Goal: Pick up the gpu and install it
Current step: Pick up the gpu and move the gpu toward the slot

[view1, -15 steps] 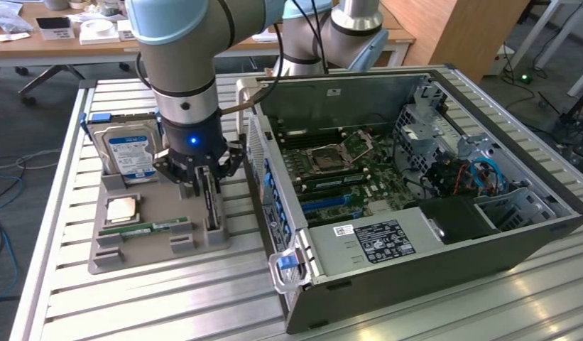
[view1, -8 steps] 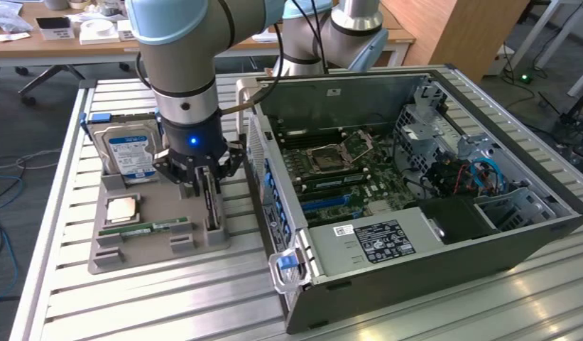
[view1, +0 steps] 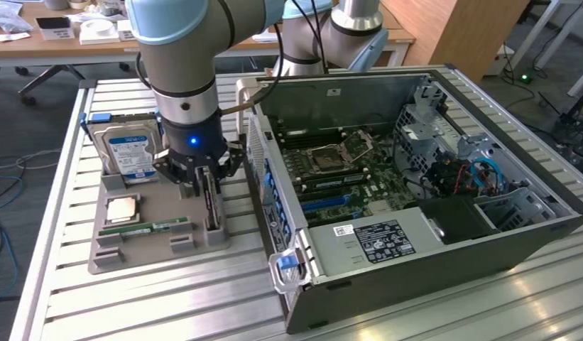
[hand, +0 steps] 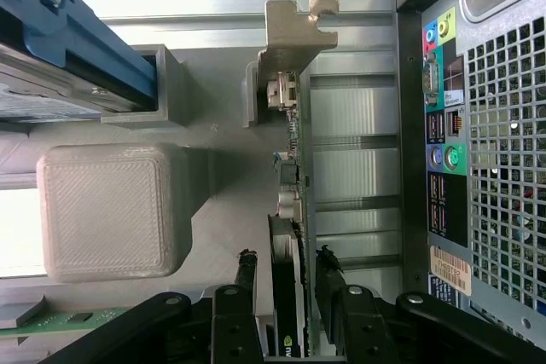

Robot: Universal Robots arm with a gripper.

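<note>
The gripper grips the GPU across the flat sides of its black cooler [hand: 287, 283] next. Round capacitors stick out beside the silver bracket [hand: 294, 31].
The gpu [view1: 212, 207] is a thin dark card with a silver end bracket [hand: 294, 31], standing on edge in a slot of the grey holder tray [view1: 140, 252]. My gripper [view1: 204, 186] is lowered right over it. In the wrist view the card [hand: 293, 138] runs between the two black fingertips [hand: 246, 263], which straddle it with small gaps on both sides. My gripper [hand: 286, 257] is open around the card's near end. The open computer case [view1: 415, 177] lies just to the exterior view's right of the tray, its motherboard [view1: 344, 177] exposed.
On the same tray stand a blue-labelled hard drive [view1: 130, 153], a square processor [view1: 121, 208] and a green RAM stick [view1: 144, 229]. The case's rear port panel [hand: 444, 151] is close beside the card. Everything rests on a slatted metal table [view1: 158, 305].
</note>
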